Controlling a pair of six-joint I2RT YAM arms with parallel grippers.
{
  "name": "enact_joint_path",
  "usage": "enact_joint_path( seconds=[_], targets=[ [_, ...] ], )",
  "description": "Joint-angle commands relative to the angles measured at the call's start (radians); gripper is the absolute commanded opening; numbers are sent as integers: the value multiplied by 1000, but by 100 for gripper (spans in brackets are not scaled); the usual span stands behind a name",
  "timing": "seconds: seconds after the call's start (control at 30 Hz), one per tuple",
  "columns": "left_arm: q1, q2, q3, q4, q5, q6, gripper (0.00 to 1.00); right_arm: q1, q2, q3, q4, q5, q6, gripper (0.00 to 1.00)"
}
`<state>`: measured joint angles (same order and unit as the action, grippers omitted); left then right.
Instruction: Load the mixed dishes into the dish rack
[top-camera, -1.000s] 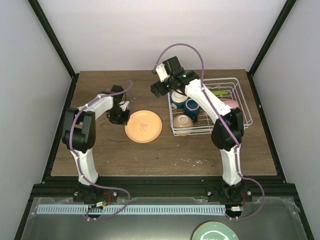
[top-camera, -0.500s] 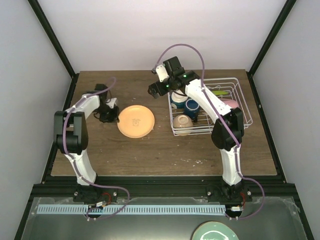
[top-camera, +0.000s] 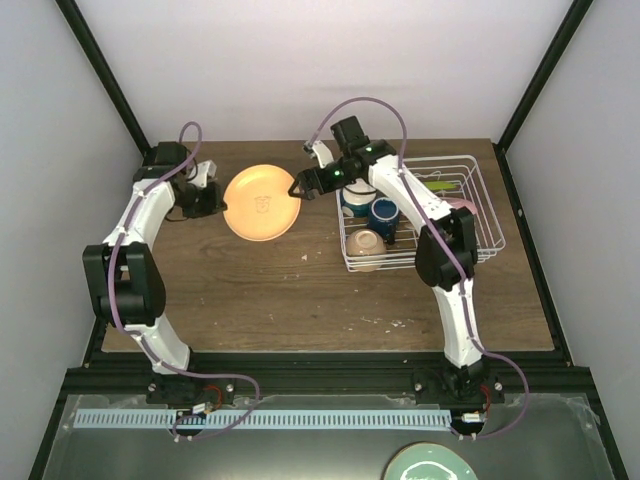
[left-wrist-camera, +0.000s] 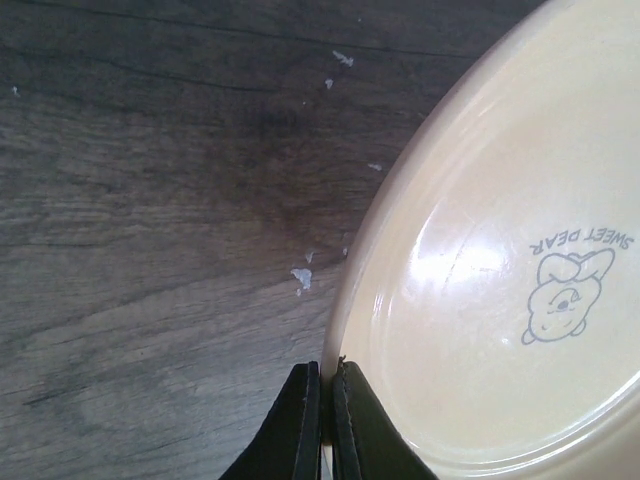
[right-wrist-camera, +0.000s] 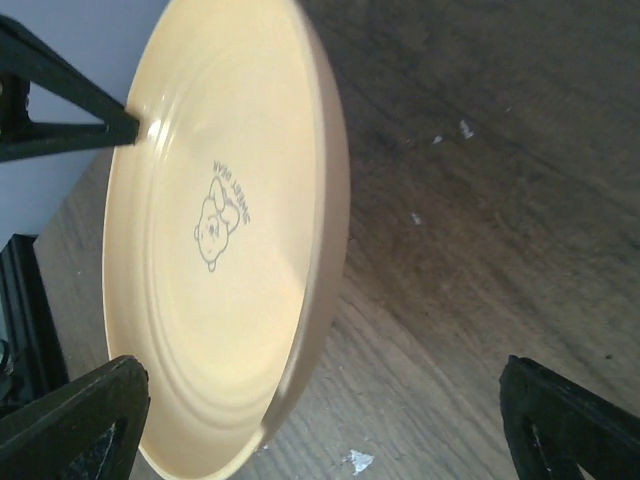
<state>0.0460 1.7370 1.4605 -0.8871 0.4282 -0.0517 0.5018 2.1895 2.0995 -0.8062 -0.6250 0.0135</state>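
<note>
I will grab the peach-tan plate's rim (top-camera: 297, 207) with my right gripper, opposite my left gripper, so the plate's free edge can slot into the dish rack.
The peach-tan plate (top-camera: 261, 202) with a bear print is held tilted above the table at the back left. My left gripper (top-camera: 222, 203) is shut on its left rim; in the left wrist view the black fingers (left-wrist-camera: 300, 425) pinch the plate (left-wrist-camera: 500, 300) edge. My right gripper (top-camera: 297, 192) is open, its jaws spread wide beside the plate's right rim (right-wrist-camera: 230, 250). The white wire dish rack (top-camera: 470, 185) stands at the back right and holds a cream bowl, a teal and white bowl (top-camera: 365, 248), the dark blue mug (top-camera: 385, 213), a pink plate (top-camera: 462, 207) and a lime green plate (top-camera: 432, 184).
The brown wooden table (top-camera: 300, 300) has black frame rails along its sides. A pale teal plate (top-camera: 430, 465) lies below the table's front edge, near the right arm's base.
My left gripper has lifted the peach-tan plate off the table and carried it back and left, tilting it up. My right gripper has moved left to the plate's right rim.
</note>
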Motion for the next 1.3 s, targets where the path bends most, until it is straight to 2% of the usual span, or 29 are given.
enact_joint_path(
  seconds=[0.0, 0.3, 0.43, 0.5, 0.6, 0.67, 0.73, 0.93, 1.0, 1.1, 1.27],
  targets=[
    [-1, -23, 50, -6, 50, -5, 0, 13, 14, 54, -32, -87, 8, 96],
    [-4, -35, 63, 7, 104, -20, 0, 38, 66, 56, 6, -174, 30, 90],
    [-15, -43, 45, 20, 108, -25, 0, 55, 82, 54, 60, -216, 61, 83],
    [-19, -47, 35, 27, 114, -27, 0, 61, 88, 54, 87, -226, 77, 75],
    [-21, -55, 18, 39, 125, -33, 1, 67, 85, 45, 125, -223, 100, 46],
    [-21, -59, 10, 45, 126, -36, 7, 67, 78, 32, 144, -212, 111, 37],
    [-21, -60, 5, 46, 128, -36, 16, 68, 65, 21, 151, -191, 110, 35],
    [-22, -68, 8, 43, 109, -32, 55, 69, 13, -2, 120, -63, 49, 29],
    [-15, -73, 14, 46, 97, -38, 65, 68, -11, -5, 103, 8, 20, 23],
    [17, -79, 26, 60, 108, -58, 71, 67, -45, -15, 83, 97, -21, 14],
    [52, -72, 64, 61, 119, -60, 74, 66, -104, -55, 87, 172, -80, 1]
  ],
)
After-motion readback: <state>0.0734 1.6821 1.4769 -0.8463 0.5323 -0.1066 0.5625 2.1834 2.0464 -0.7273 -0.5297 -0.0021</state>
